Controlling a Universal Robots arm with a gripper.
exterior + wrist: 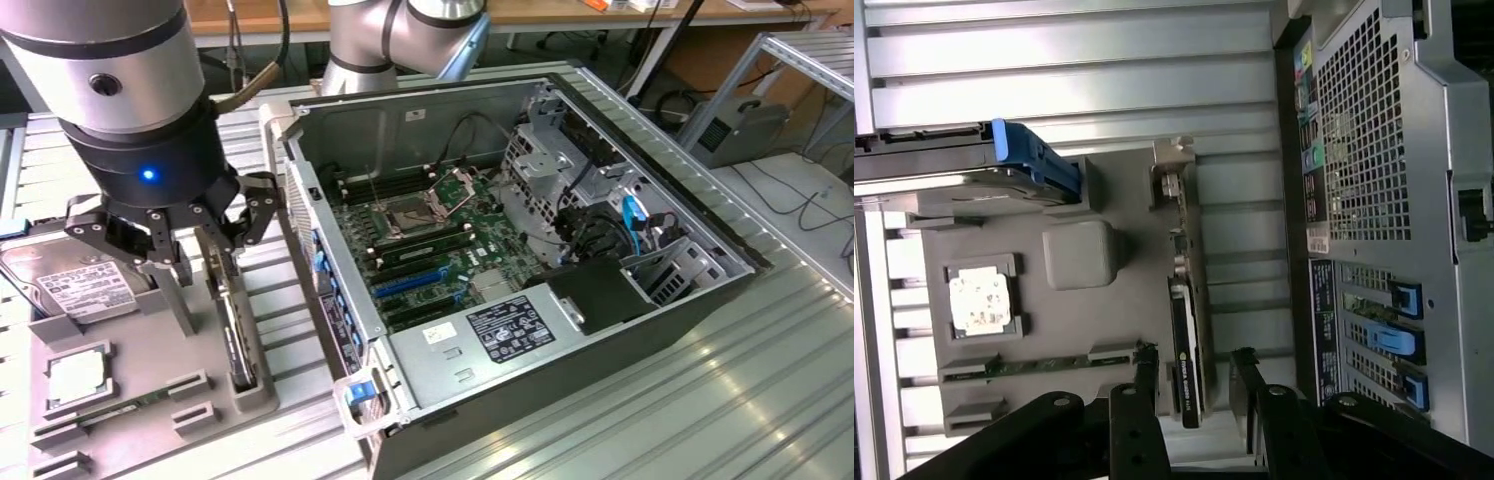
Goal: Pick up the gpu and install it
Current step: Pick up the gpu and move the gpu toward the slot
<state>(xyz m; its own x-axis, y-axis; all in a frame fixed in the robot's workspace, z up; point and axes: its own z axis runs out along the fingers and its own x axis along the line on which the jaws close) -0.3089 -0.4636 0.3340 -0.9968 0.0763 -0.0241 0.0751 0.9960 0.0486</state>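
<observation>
The GPU's bare connectors jut out toward the bracket, so the gripper will next grab the GPU by its black shrouded end (238, 345), where the two sides run flat.
The gpu (238, 335) stands on edge in a slot of the grey holder tray (140, 430), to the exterior view's left of the open computer case (534, 250). It is a thin black card with a metal bracket at one end (1174, 180). My gripper (195, 285) hangs just above it, open. In the wrist view the gpu (1184, 345) runs between my two dark fingertips (1146, 372), with a gap on each side. Nothing is held.
On the tray also lie a silver hard drive (70, 282), a processor chip (76, 372) and a narrow green memory stick (123, 408). The case's motherboard shows blue card slots (407, 285). The case's rear wall (1374, 150) stands close beside the tray.
</observation>
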